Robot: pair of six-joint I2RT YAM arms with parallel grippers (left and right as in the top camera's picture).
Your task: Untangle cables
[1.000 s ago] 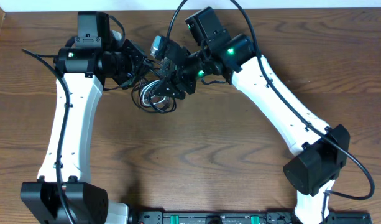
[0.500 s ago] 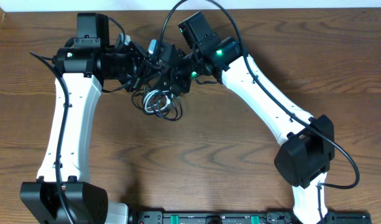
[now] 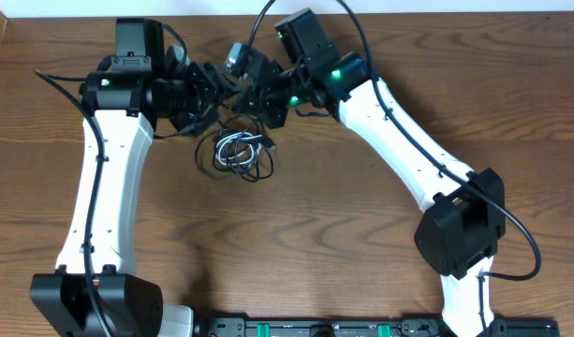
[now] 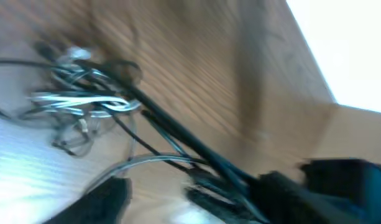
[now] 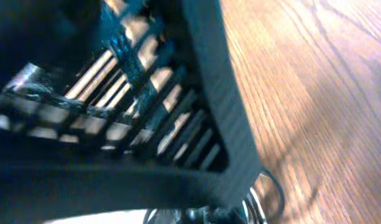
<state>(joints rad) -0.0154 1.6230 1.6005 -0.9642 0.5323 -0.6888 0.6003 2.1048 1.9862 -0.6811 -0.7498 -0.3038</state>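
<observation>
Next, my left gripper takes hold of the bundle's black loops and white cord together, which leaves the right gripper's pieces of cable free to untangle.
The cables (image 3: 236, 150) lie as a tangled bundle of black loops and one white cord on the wooden table, just below both grippers. My left gripper (image 3: 214, 90) hangs open above the bundle's left side. In the blurred left wrist view its fingers (image 4: 106, 199) stand apart over bare wood, with the cables (image 4: 84, 99) ahead. Taut black strands run from that bundle to the lower right. My right gripper (image 3: 257, 99) is shut and those strands lead to it. The right wrist view is mostly filled by the left arm's ribbed black body, with bare wood on the right and cable loops (image 5: 260, 202) showing at the bottom.
The two grippers nearly touch each other near the table's back edge (image 3: 408, 13). Thick black arm cords (image 3: 268, 23) arc over the right wrist. A black rail (image 3: 315, 328) and the arm bases sit along the front. Bare wood lies below the bundle.
My left gripper has opened and my right gripper has shut. The right arm swung left toward the left gripper, and the bundle shifted slightly and now hangs looser on the table.
</observation>
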